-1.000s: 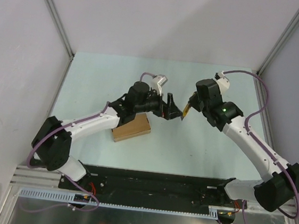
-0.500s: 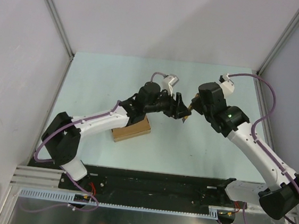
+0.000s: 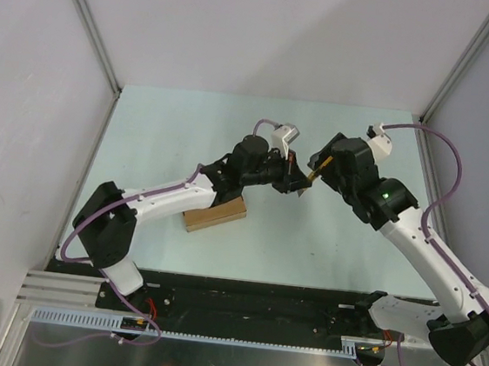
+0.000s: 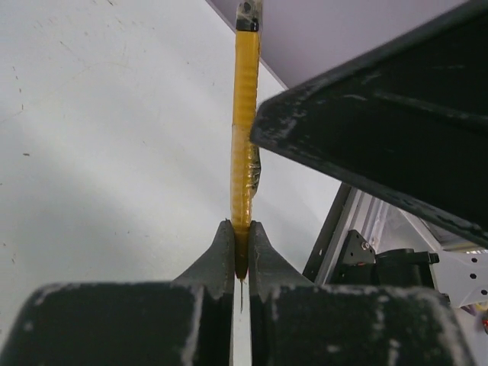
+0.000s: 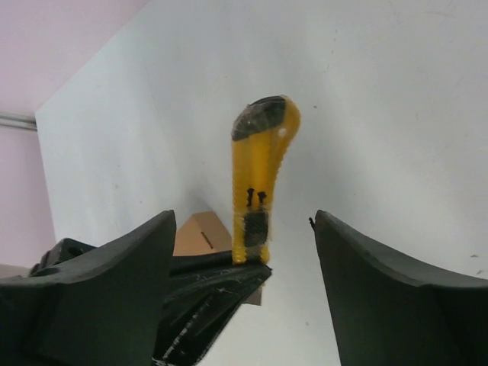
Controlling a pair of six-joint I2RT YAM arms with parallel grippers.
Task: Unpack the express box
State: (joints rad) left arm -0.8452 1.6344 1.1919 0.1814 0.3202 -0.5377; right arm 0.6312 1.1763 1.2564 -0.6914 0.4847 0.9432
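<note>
My left gripper would bring the utility knife up with it if I lifted it now, because its fingers are shut on the lower end of the knife.
The express box (image 3: 215, 215), plain brown cardboard, lies flat on the table under my left forearm; a corner of this box (image 5: 200, 232) shows in the right wrist view. Above the table's middle my left gripper (image 3: 295, 181) is shut on the lower end of a yellow-and-black utility knife (image 4: 244, 152), its jaws (image 4: 239, 229) pinching the handle edge-on. My right gripper (image 3: 316, 169) is open, its fingers standing on either side of the knife (image 5: 259, 175) without touching it, and the right gripper (image 5: 242, 219) holds nothing. The two grippers face each other closely.
The pale green table (image 3: 180, 132) is enclosed by grey walls with metal posts (image 3: 90, 27) at the back corners. A black rail (image 3: 258, 302) carrying the arm bases runs along the near edge. A finger of the right gripper (image 4: 381, 114) crowds the left wrist view.
The left gripper moved right and closed on the knife. The right gripper, shut on the knife before, has opened and let it go.
</note>
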